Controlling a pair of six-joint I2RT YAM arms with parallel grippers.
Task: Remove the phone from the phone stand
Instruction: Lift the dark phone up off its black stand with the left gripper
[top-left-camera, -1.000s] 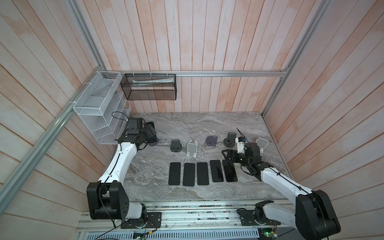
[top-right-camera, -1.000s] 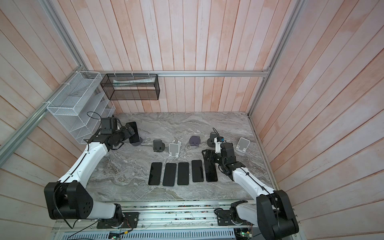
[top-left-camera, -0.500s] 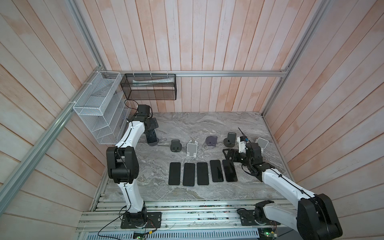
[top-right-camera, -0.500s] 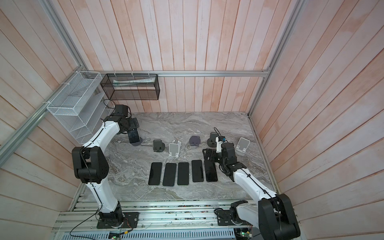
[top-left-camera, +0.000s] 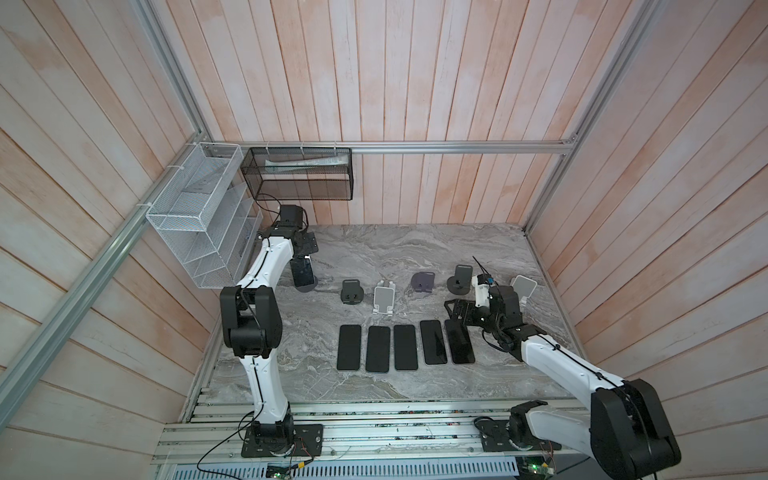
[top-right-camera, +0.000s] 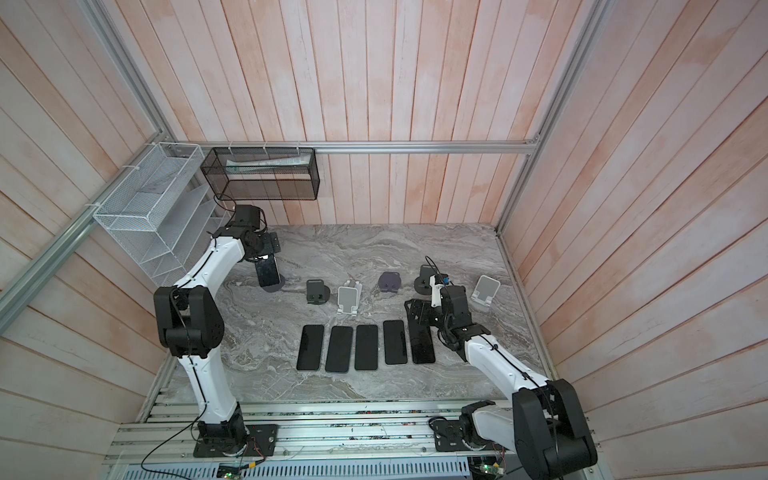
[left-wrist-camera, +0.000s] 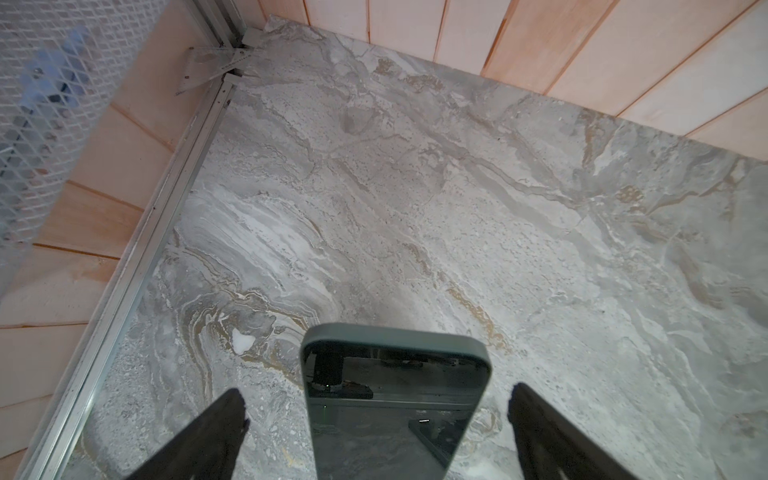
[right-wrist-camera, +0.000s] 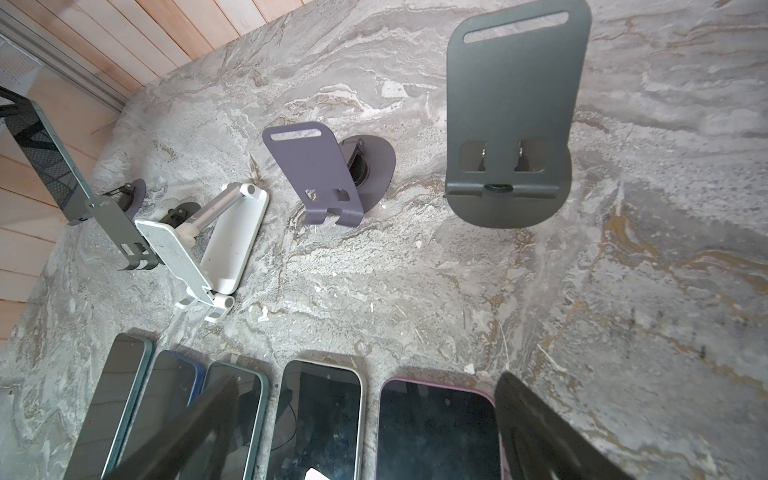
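Observation:
My left gripper is still too high to close on the phone and should go lower first: the phone's top edge (left-wrist-camera: 396, 345) is still a little below and between the open fingers.
A phone (top-left-camera: 302, 270) with a dark screen and grey-green edge leans upright on the phone stand (top-left-camera: 309, 287) at the table's far left; both top views show it, phone (top-right-camera: 268, 270). My left gripper (top-left-camera: 305, 249) hangs open just above its top edge. In the left wrist view the phone (left-wrist-camera: 395, 399) stands between the two fingers, with a gap on each side, so the gripper (left-wrist-camera: 377, 392) is not touching it. My right gripper (top-left-camera: 456, 311) is open and empty. It hovers over the end of the rightmost flat phone (right-wrist-camera: 436, 432).
Several phones (top-left-camera: 405, 347) lie flat in a row at mid-table. Behind them stand bare stands: dark (top-left-camera: 352, 291), white (top-left-camera: 383, 298), purple (top-left-camera: 422, 282), dark grey (top-left-camera: 461, 278), silver (top-left-camera: 523, 287). A white wire rack (top-left-camera: 199, 224) and black mesh basket (top-left-camera: 297, 174) hang close to the left arm.
My left arm has stretched forward from a folded pose, and its gripper now sits over the phone's top. The right gripper has opened slightly wider and hardly moved.

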